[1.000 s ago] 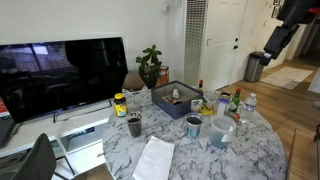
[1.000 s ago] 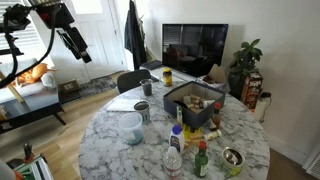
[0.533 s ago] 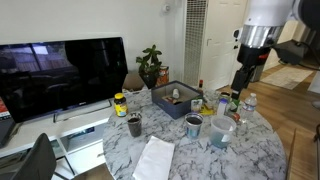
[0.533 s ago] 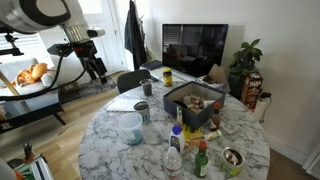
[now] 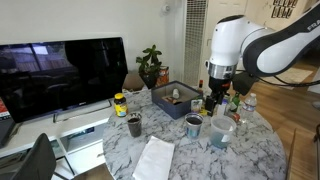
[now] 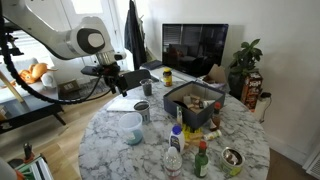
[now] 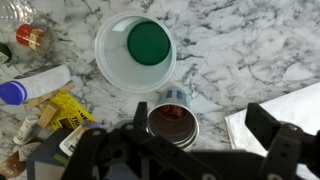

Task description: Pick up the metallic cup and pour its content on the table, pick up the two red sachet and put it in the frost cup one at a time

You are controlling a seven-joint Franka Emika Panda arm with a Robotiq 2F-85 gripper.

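I need to grab the metallic cup [image 7: 172, 122] by its upper rim, leaving most of its opening open to pour.
The metallic cup [image 7: 172, 122] stands upright on the marble table [image 7: 240, 50], with red contents [image 7: 170, 117] showing inside; I cannot tell single sachets apart. It also shows in both exterior views [image 5: 194, 125] [image 6: 144, 111]. The frost cup [image 7: 135, 52] stands right beside it, upright, with a green disc showing at its bottom; it shows in both exterior views [image 5: 222, 132] [image 6: 131, 127]. My gripper [image 7: 200, 125] is open and empty, hanging above the metallic cup with one finger [image 7: 262, 124] off to its side. In both exterior views the gripper [image 5: 213, 100] [image 6: 120, 80] is above the table.
A clear bottle [image 7: 30, 85], a small jar [image 7: 30, 36] and a yellow packet [image 7: 60, 110] lie by the frost cup. White paper [image 7: 285, 110] lies on the metal cup's other side. A blue box of items [image 5: 178, 98], a dark cup [image 5: 134, 125] and bottles [image 6: 175, 150] stand on the table.
The arm has swung in from beyond the table's edge and come down over the table. The gripper now hangs above the two cups. The cups have not moved.
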